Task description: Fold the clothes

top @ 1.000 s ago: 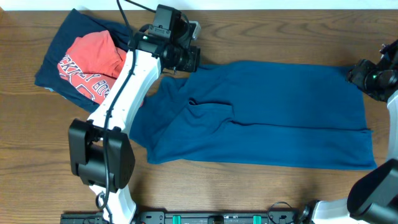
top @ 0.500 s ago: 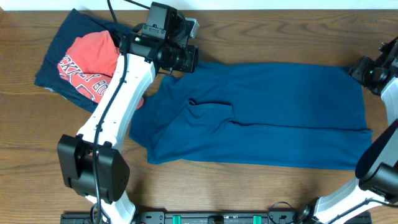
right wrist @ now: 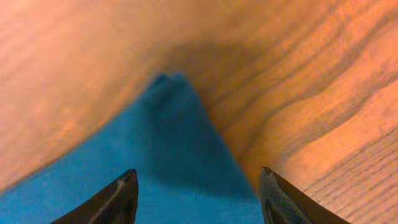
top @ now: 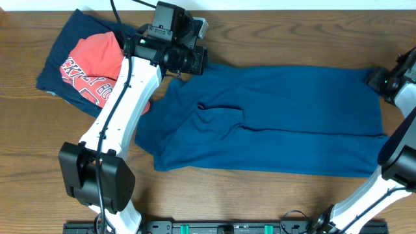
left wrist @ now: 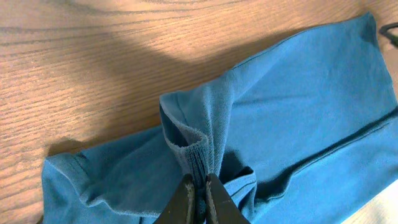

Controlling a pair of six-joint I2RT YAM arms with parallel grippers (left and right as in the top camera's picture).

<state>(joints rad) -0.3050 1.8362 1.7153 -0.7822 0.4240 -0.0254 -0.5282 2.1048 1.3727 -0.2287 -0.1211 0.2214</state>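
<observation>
My left gripper is at the collar end of the blue T-shirt. My right gripper should grab the T-shirt's far corner opposite it, and then I will fold the T-shirt's far edge toward the near side.
The blue T-shirt (top: 279, 120) lies spread across the middle of the table, folded lengthwise. My left gripper (top: 195, 62) is at its far left corner, shut on a bunched fold by the ribbed collar (left wrist: 198, 158); in the left wrist view the left gripper (left wrist: 200, 180) pinches the cloth. My right gripper (top: 380, 78) hovers at the shirt's far right corner. In the right wrist view the right gripper (right wrist: 198, 177) is open, its fingers either side of that blue corner (right wrist: 171, 112). A red tee (top: 91, 65) with white lettering rests on a navy garment (top: 65, 39) at far left.
The wooden table (top: 273, 36) shows bare along the far edge and in front of the shirt. The left arm (top: 123, 110) crosses over the shirt's left end. A black rail (top: 227, 227) runs along the near edge.
The left arm has shifted slightly left and back with the shirt's corner still pinched. The right gripper has come down by the shirt's far corner.
</observation>
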